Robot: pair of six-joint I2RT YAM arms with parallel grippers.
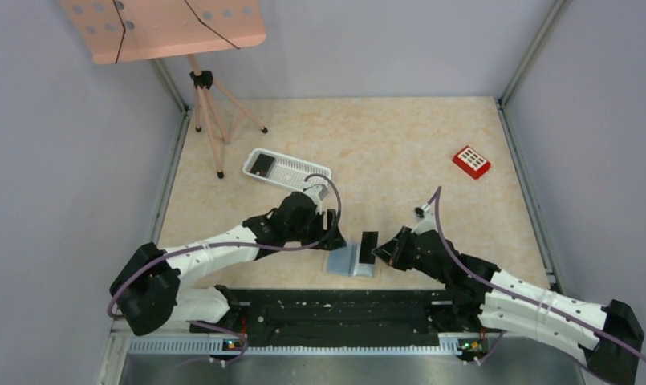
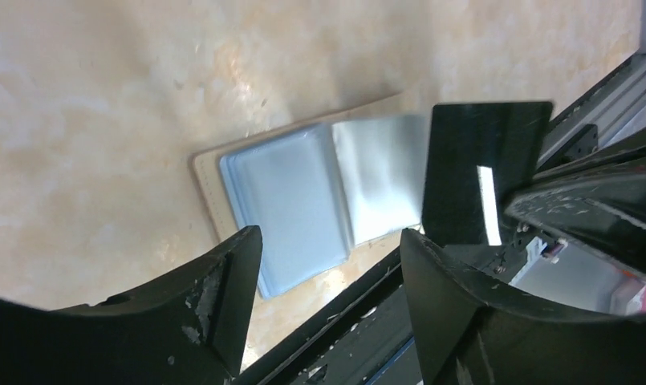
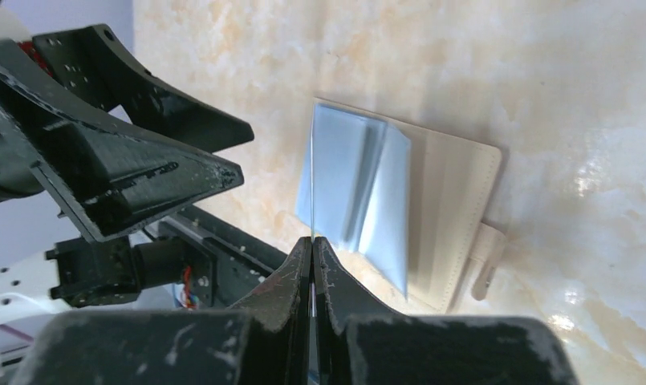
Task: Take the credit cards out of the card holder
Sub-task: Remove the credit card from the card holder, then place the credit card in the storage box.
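Observation:
The black card needs to be grabbed by its free edge (image 1: pixel 363 247) (image 2: pixel 436 170) with my left gripper next, so its other edge stays free to slip out of my right gripper.
The card holder (image 1: pixel 350 261) lies open on the table near the front edge, with clear blue-grey sleeves fanned over a cream cover. In the left wrist view it shows a blue half (image 2: pixel 291 200) and a pale grey half. My right gripper (image 1: pixel 383 252) is shut on a black card (image 1: pixel 369 246), held tilted with its broad face turned up, just above the holder's right side. In the right wrist view the card (image 3: pixel 312 180) is edge-on between the shut gripper (image 3: pixel 313 245), with the holder (image 3: pixel 444 200) behind. My left gripper (image 1: pixel 334 234) is open and empty, just left of and above the holder; it also shows in the left wrist view (image 2: pixel 327 269).
A white slotted basket (image 1: pixel 299 171) with a black card (image 1: pixel 262 164) in it stands behind the left arm. A red box with white squares (image 1: pixel 471 161) lies at the far right. A tripod (image 1: pixel 209 120) stands at the back left. A black rail (image 1: pixel 335 309) runs along the front edge.

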